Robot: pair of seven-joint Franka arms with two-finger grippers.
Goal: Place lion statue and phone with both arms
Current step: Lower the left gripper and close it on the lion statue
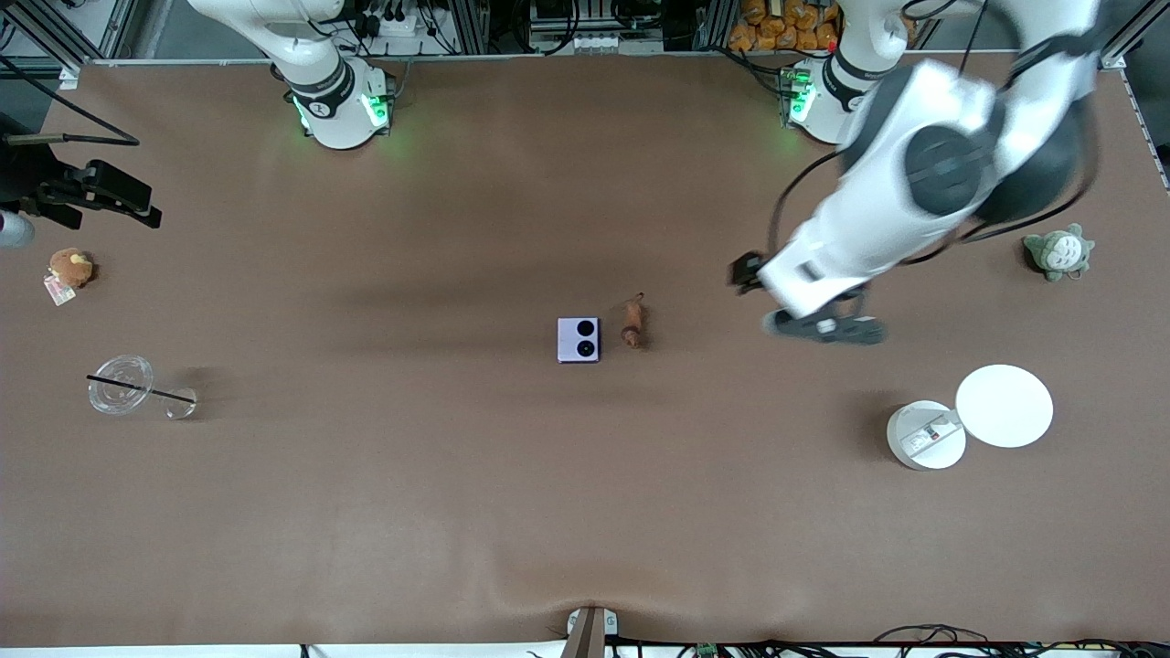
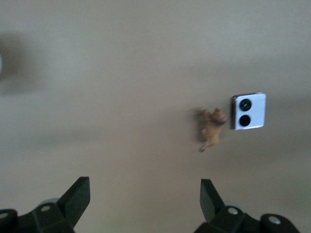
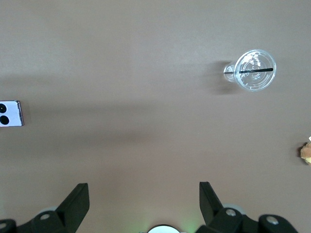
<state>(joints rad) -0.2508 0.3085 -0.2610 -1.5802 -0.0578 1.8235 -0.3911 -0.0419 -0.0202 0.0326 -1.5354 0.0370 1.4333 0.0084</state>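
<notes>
The lion statue is on the table well below my open left gripper, so my left gripper should next go down and grab the statue by its head and mane [image 1: 635, 318].
The phone [image 1: 579, 340], pale lavender with two black circles, lies flat at the middle of the table. It also shows in the left wrist view [image 2: 249, 111] and the right wrist view [image 3: 10, 113]. The lion statue [image 1: 632, 322], small and reddish-brown, lies close beside the phone on the left arm's side; the left wrist view shows it too [image 2: 213, 128]. My left gripper [image 1: 825, 327] hangs over bare table between the lion statue and the white discs, open and empty [image 2: 144, 187]. My right gripper [image 3: 143, 187] is open and empty, high over the table by its own base, and at the left edge of the front view.
A clear cup with a black straw [image 1: 121, 385] and a brown plush [image 1: 70, 267] sit toward the right arm's end. A grey-green plush [image 1: 1058, 252] and two white discs [image 1: 1004, 405] sit toward the left arm's end. My black right gripper juts over the table edge.
</notes>
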